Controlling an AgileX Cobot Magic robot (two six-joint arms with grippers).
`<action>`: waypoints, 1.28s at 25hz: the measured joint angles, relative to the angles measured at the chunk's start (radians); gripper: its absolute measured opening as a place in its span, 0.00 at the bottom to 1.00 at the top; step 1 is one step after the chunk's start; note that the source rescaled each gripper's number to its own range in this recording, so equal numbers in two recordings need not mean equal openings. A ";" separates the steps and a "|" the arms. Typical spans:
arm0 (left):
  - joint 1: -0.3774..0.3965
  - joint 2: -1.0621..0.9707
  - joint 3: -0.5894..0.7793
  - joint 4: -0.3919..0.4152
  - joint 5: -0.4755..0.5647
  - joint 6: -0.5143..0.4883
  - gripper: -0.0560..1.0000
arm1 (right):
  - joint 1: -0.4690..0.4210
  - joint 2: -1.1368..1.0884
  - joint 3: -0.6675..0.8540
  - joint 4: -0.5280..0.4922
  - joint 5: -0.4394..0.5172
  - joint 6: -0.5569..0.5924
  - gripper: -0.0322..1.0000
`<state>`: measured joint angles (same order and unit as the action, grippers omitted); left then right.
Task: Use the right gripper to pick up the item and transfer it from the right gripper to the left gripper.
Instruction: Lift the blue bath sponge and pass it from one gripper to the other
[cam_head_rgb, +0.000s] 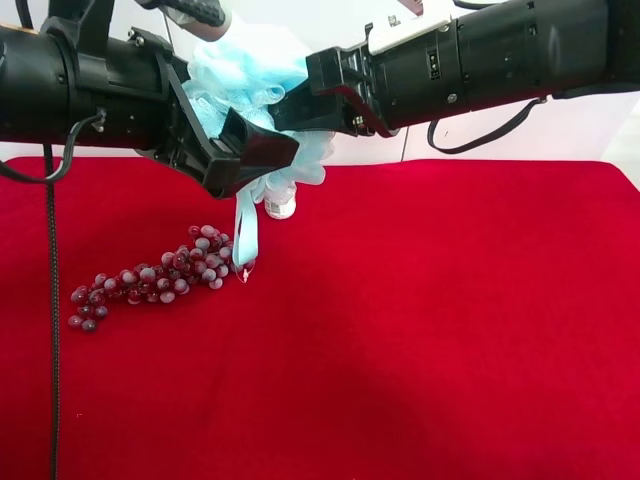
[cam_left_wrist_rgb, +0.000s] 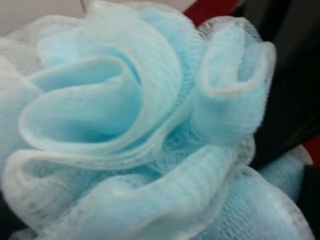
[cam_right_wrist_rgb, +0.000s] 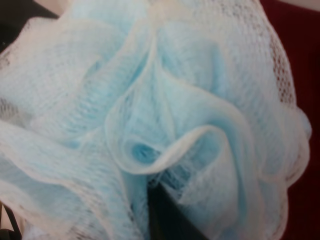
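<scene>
The left gripper should grab the pouf by its fluffy mesh body (cam_head_rgb: 238, 95) to take it over from the right gripper, so that its ribbon loop (cam_head_rgb: 245, 235) stays free.
The item, a fluffy pale blue mesh pouf (cam_head_rgb: 250, 70), hangs in the air above the red table between the two arms. Its ribbon loop (cam_head_rgb: 245, 235) dangles down toward the grapes. The right gripper (cam_head_rgb: 292, 110), on the cabled arm at the exterior view's left, is shut on the pouf's side. The left gripper (cam_head_rgb: 243, 88), on the arm with the white plate at the view's right, has its jaws spread wide around the pouf. The pouf fills the right wrist view (cam_right_wrist_rgb: 165, 115) and the left wrist view (cam_left_wrist_rgb: 125, 120).
A bunch of dark red grapes (cam_head_rgb: 150, 275) lies on the red cloth (cam_head_rgb: 450, 330) below the left arm. A small white bottle (cam_head_rgb: 281, 205) stands behind the ribbon, mostly hidden by the pouf. A black cable (cam_head_rgb: 52, 330) hangs down at the left edge.
</scene>
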<state>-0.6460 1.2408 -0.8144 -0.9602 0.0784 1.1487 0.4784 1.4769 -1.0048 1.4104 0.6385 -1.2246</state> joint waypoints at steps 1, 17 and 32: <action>0.000 0.000 0.000 0.000 -0.006 0.000 1.00 | 0.000 0.000 0.000 0.000 0.000 0.000 0.03; -0.004 0.001 0.000 0.000 -0.023 0.000 0.09 | -0.003 0.000 -0.002 0.000 -0.037 0.007 0.03; -0.004 0.001 0.000 0.000 -0.020 0.000 0.07 | -0.003 -0.001 -0.002 -0.027 0.025 0.016 0.89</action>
<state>-0.6498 1.2418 -0.8144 -0.9602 0.0582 1.1487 0.4753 1.4757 -1.0068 1.3829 0.6640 -1.2082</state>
